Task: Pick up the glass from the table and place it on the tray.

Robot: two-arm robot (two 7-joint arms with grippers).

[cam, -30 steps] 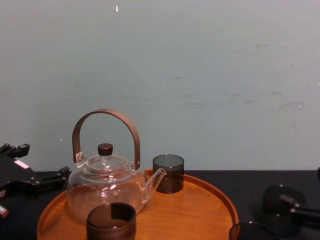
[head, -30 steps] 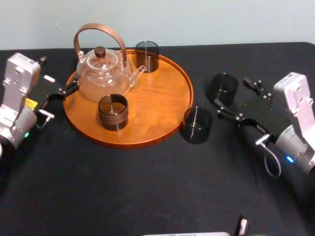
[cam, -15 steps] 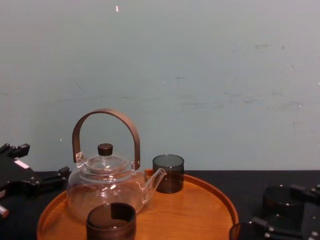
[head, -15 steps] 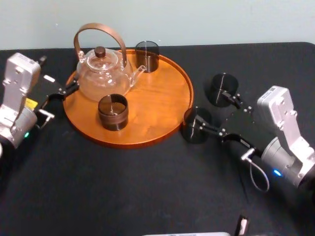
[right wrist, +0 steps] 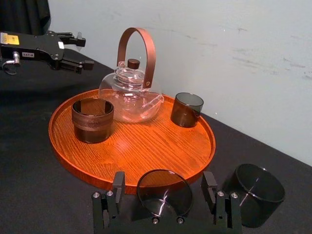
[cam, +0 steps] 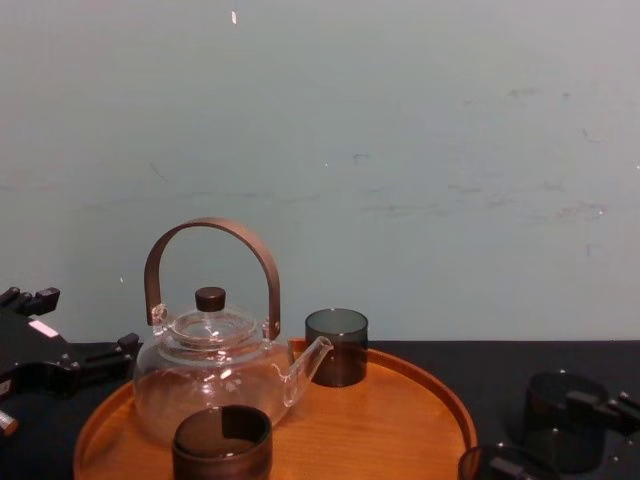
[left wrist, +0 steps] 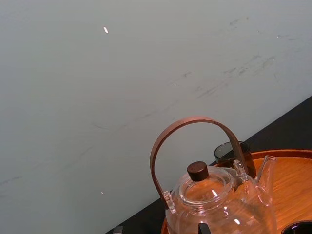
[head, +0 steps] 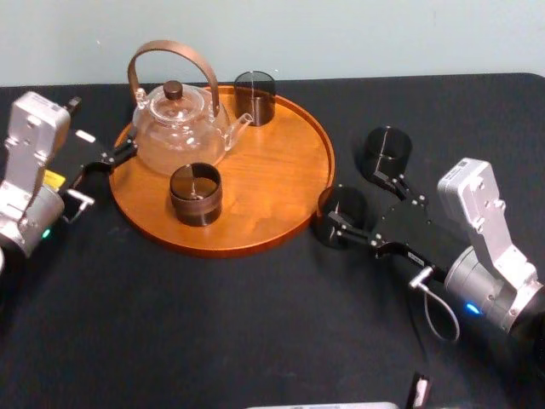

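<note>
My right gripper is going to grab the smoked glass by its sides next, to set it on the round wooden tray.
A dark smoked glass stands on the black table, just off the right rim of the round wooden tray. My right gripper is open, with one finger on each side of this glass. In the right wrist view the glass sits between the two fingers, with a gap to each. A second dark glass stands on the table farther right. My left gripper is open and parked at the tray's left edge, holding nothing.
On the tray stand a clear glass teapot with a brown hoop handle, a brown cup and another dark glass at the back. The tray's right half is bare wood. A pale wall rises behind the table.
My right gripper has swung from beside the farther glass toward the tray. Its open fingers now straddle the glass next to the rim. The left arm has not moved.
</note>
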